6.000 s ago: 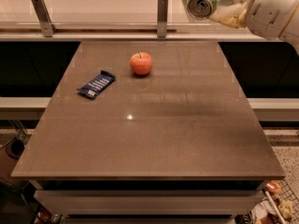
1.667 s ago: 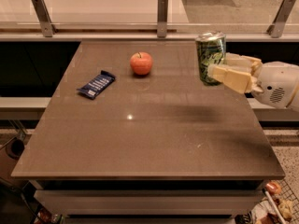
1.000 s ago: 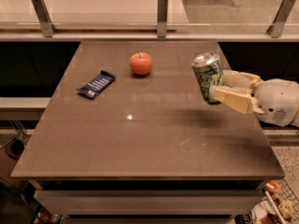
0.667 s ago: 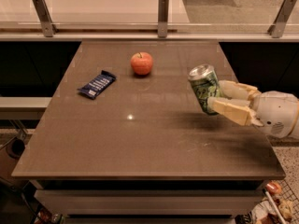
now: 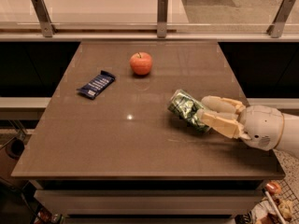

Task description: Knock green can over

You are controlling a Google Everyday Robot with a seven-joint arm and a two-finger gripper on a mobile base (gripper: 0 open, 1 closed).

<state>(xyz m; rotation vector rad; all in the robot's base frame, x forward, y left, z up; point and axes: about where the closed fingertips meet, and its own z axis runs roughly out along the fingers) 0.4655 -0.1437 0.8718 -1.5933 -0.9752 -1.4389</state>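
Note:
My gripper is ready to open: the tilted green can's lower end [image 5: 201,126] is just over the tabletop, so the can would come to rest on its side.
The green can [image 5: 186,108] is tilted far over, nearly on its side, low over the right half of the brown table [image 5: 117,139], its silver top pointing up and left. My gripper [image 5: 209,112] comes in from the right edge of the view and is shut on the can, its pale fingers [image 5: 219,123] clasping the can's lower end. Whether the can touches the tabletop cannot be told.
A red apple [image 5: 141,63] stands at the table's back centre. A dark blue snack bar [image 5: 96,84] lies to the left of it. A glass rail with metal posts [image 5: 162,9] runs behind the table.
My gripper has carried the can down from high at the back right to the table's right side, tilting it from upright to nearly lying flat.

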